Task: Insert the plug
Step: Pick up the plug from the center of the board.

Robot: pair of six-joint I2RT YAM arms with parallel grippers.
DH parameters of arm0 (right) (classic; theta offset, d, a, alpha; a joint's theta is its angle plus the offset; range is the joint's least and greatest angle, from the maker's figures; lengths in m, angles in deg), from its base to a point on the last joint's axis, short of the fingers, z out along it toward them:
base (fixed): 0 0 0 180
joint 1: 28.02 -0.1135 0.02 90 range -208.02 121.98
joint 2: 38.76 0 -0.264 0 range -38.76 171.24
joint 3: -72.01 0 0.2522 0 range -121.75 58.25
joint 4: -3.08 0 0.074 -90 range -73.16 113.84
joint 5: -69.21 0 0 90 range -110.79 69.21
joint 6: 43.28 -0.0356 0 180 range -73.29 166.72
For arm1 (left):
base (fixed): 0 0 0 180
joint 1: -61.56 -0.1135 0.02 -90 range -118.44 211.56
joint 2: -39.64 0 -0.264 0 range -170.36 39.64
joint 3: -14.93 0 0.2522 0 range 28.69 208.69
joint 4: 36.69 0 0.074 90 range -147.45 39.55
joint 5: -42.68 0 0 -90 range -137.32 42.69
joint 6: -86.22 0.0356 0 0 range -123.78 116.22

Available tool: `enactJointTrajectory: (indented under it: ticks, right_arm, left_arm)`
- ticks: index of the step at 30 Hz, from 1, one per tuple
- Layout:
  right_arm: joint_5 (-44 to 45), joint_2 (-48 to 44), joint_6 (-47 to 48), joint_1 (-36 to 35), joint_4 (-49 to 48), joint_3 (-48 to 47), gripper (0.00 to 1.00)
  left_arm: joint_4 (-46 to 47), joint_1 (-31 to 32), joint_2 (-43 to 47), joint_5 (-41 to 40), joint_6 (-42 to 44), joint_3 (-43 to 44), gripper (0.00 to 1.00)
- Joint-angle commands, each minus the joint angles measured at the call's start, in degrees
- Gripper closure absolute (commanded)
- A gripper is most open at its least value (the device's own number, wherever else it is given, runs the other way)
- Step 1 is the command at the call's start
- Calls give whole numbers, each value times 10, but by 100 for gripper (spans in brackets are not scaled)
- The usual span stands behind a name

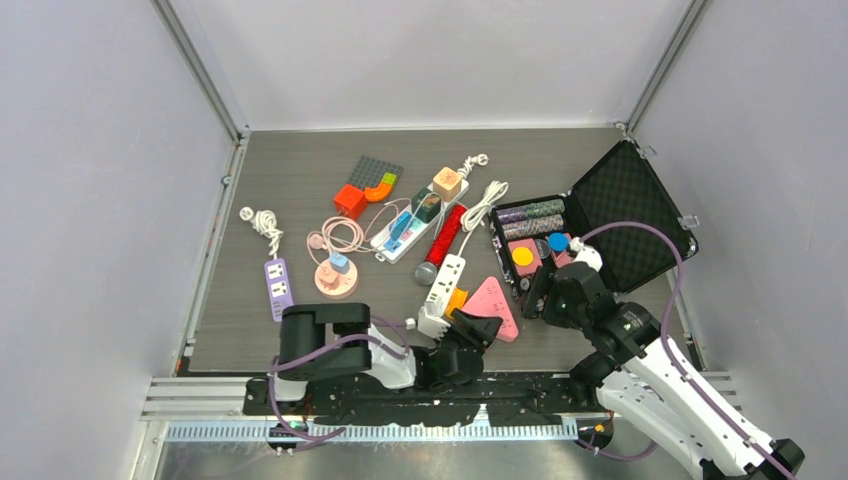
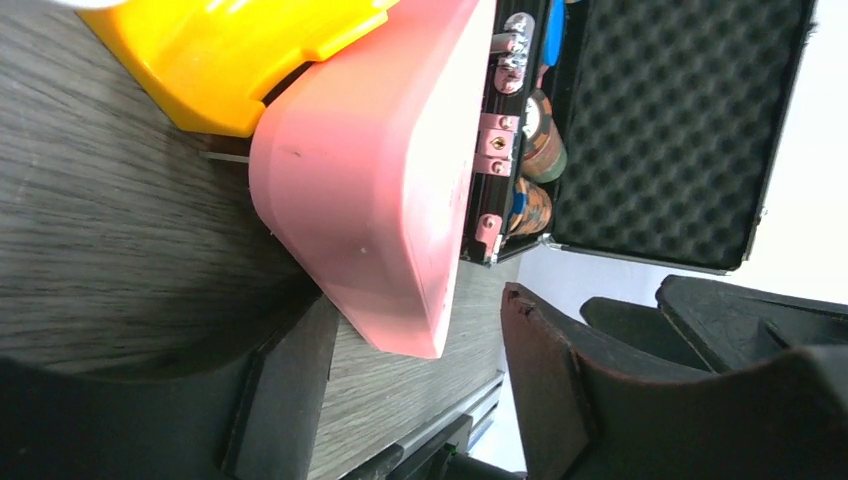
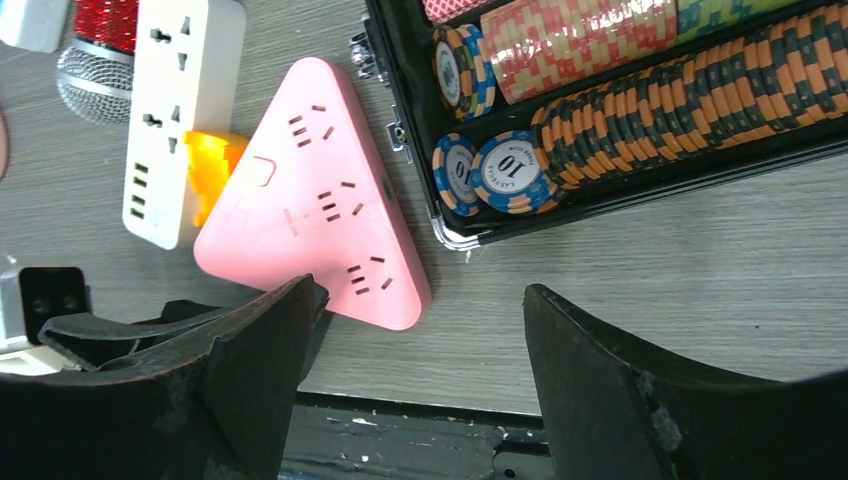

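My left gripper's fingers are apart around the pink power strip's near corner (image 1: pixel 508 334) (image 2: pixel 398 308). The pink power strip would stay on the tabletop if I lifted my left gripper now.
A pink triangular power strip (image 1: pixel 495 306) lies flat near the table's front edge; it also shows in the right wrist view (image 3: pixel 310 200) and the left wrist view (image 2: pixel 375 170). A yellow plug (image 1: pixel 456 298) lies between it and a white power strip (image 1: pixel 445 278), touching both; it also shows in the right wrist view (image 3: pixel 210 165). My left gripper (image 2: pixel 415 385) is open, and the near corner of the pink strip sits between its jaws. My right gripper (image 3: pixel 425 370) is open and empty, just right of the pink strip and in front of the chip case.
An open black case (image 1: pixel 625 215) with poker chips stands at the right. A red microphone (image 1: pixel 442 240), another white strip with plugs (image 1: pixel 405 232), a pink round socket (image 1: pixel 336 277), a purple strip (image 1: pixel 277 287) and toy blocks (image 1: pixel 365 188) lie further back.
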Motion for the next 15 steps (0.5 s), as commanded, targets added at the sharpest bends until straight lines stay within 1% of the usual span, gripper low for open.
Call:
enactJointTrajectory:
  ticks: [1,3,6,8,10,12,15]
  right_arm:
    - [-29,-23,-12,3,-13,11,20]
    - [-44,-30,-15,3,-21,18,20]
    - [-58,-48,-20,3,-30,31,22]
    - [-61,-60,-24,3,-29,39,23]
    - [-64,-72,-27,3,-26,44,24]
    - [-72,-82,-29,3,-25,47,25]
    - [-69,-87,-31,3,-26,48,27]
  left_arm:
    - [-1,12,-50,-69,42,-11,32]
    - [5,20,-77,-84,19,-4,28]
    - [61,22,-107,-98,24,-2,28]
    - [66,23,-115,-106,31,3,29]
    - [45,26,-121,-113,4,6,33]
    - [25,29,-128,-118,-35,4,40]
    - [0,30,-133,-129,-72,0,51]
